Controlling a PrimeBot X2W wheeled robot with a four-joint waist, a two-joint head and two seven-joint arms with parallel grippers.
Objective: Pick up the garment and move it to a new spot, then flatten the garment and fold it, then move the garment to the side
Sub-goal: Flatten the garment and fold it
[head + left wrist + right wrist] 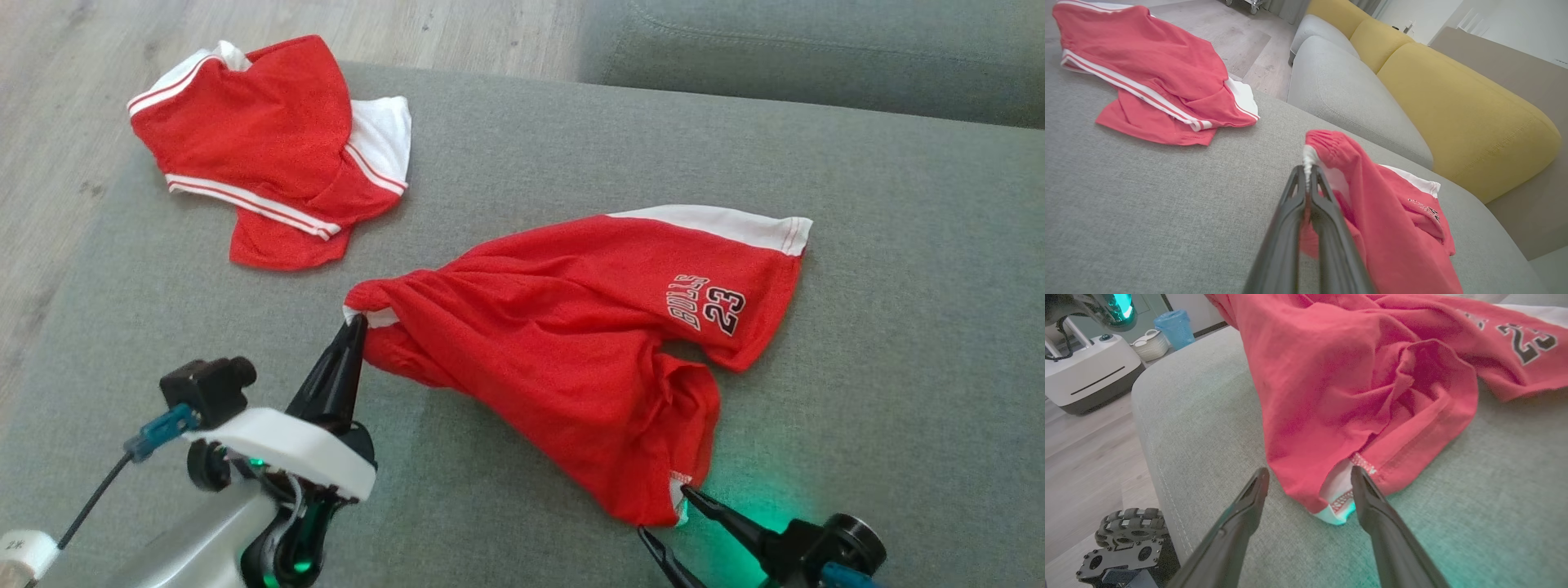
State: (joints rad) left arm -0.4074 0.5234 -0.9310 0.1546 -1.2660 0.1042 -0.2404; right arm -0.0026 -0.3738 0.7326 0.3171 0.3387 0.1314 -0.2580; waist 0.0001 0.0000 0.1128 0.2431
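Observation:
The robot's right gripper will next grab the white-lined leg hem corner (676, 498), so that it can spread the red shorts (558, 343) flat for folding.
The garment (571, 327) is a pair of red shorts with white trim and "BULLS 23" printed on it, lying rumpled on the grey sofa seat (898, 367). My left gripper (357, 322) is shut on its white-edged waistband corner at the left end and holds that corner lifted; the left wrist view shows the cloth (1392, 220) pinched between the tips of this gripper (1306, 169). My right gripper (663, 510) stands open at the near hem corner. In the right wrist view its fingers straddle that corner of the shorts (1351, 375), one finger (1367, 498) lying against the white lining.
A second red and white garment (269, 139) lies crumpled at the seat's far left, also seen as the striped heap (1147, 69). Wooden floor (49, 122) borders the seat's left edge. Yellow cushions (1453, 90) lie beyond. A white machine (1086, 375) and a wheel (1126, 535) stand on the floor.

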